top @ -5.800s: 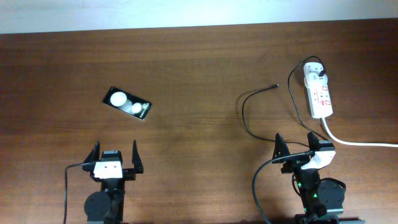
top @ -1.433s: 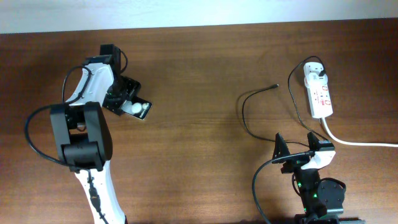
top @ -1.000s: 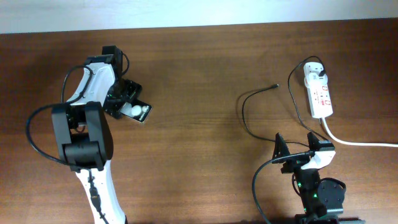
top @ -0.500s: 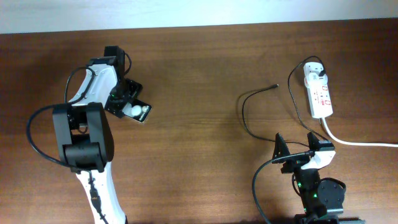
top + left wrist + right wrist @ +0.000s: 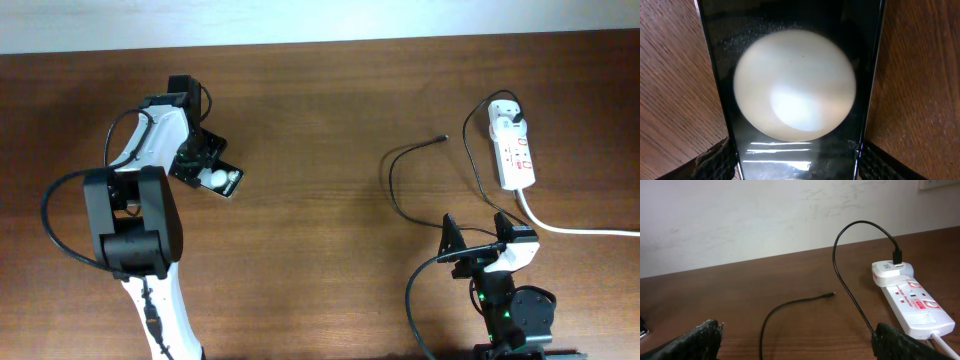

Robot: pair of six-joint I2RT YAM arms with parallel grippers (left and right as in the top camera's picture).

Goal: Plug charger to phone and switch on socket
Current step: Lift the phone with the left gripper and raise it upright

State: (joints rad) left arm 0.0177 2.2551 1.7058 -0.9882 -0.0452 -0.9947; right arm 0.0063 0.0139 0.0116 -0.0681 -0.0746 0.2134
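The black phone (image 5: 226, 181) (image 5: 795, 90) would come up off the table with the robot's left gripper if the robot lifted it now, because the gripper's fingers are closed tight against both long edges of the phone.
The black phone (image 5: 226, 181) lies on the wooden table at the left; only its right end shows beside my left arm. In the left wrist view the phone (image 5: 795, 90) fills the middle of the frame, with one round white disc on it. My left gripper (image 5: 198, 162) is down on it, its fingers (image 5: 795, 162) pressed against both long edges. The thin black charger cable (image 5: 398, 160) lies loose at the right, its tip (image 5: 443, 138) free on the table, its white plug (image 5: 506, 119) in the white socket (image 5: 516, 158). My right gripper (image 5: 482, 255) is open and empty, near the front edge.
The socket's thick white cord (image 5: 575, 228) runs off to the right edge. In the right wrist view the cable (image 5: 790, 303), its tip (image 5: 831, 295) and the socket (image 5: 915, 307) lie ahead, with a white wall (image 5: 765, 215) behind the table's far edge.
My left arm has come from its rest pose to the phone and its fingers have closed on the phone's edges; the phone has shifted slightly. The right arm has not moved.
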